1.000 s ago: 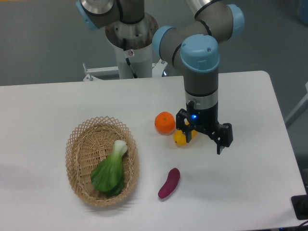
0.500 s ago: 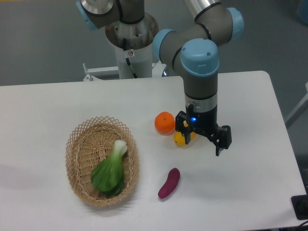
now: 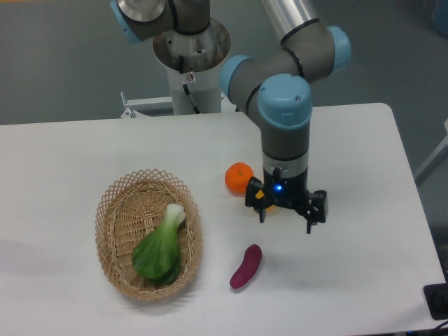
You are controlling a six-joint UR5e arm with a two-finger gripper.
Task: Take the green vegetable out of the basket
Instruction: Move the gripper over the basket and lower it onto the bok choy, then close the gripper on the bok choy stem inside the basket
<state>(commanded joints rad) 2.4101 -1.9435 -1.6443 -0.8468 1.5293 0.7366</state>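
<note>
The vegetable needs to be picked out of the wicker basket (image 3: 116, 210), so next my gripper should grip it by its white stalk end (image 3: 174, 215).
The green vegetable (image 3: 159, 248) is a bok choy with dark leaves and a white stalk end pointing up-right. It lies in the oval wicker basket (image 3: 116, 210) at the left of the table. My gripper (image 3: 285, 215) hangs open and empty over the table, well to the right of the basket, just right of the orange. Its two fingers (image 3: 309, 222) point down and stand apart.
An orange (image 3: 239, 178) sits beside the gripper's left side, with a small yellow fruit (image 3: 262, 203) mostly hidden behind the gripper. A purple eggplant-shaped piece (image 3: 246, 267) lies below the gripper. The robot base (image 3: 189, 63) stands at the back.
The gripper has moved left and slightly down, and turned, now covering more of the yellow fruit. The bok choy and basket have not moved.
</note>
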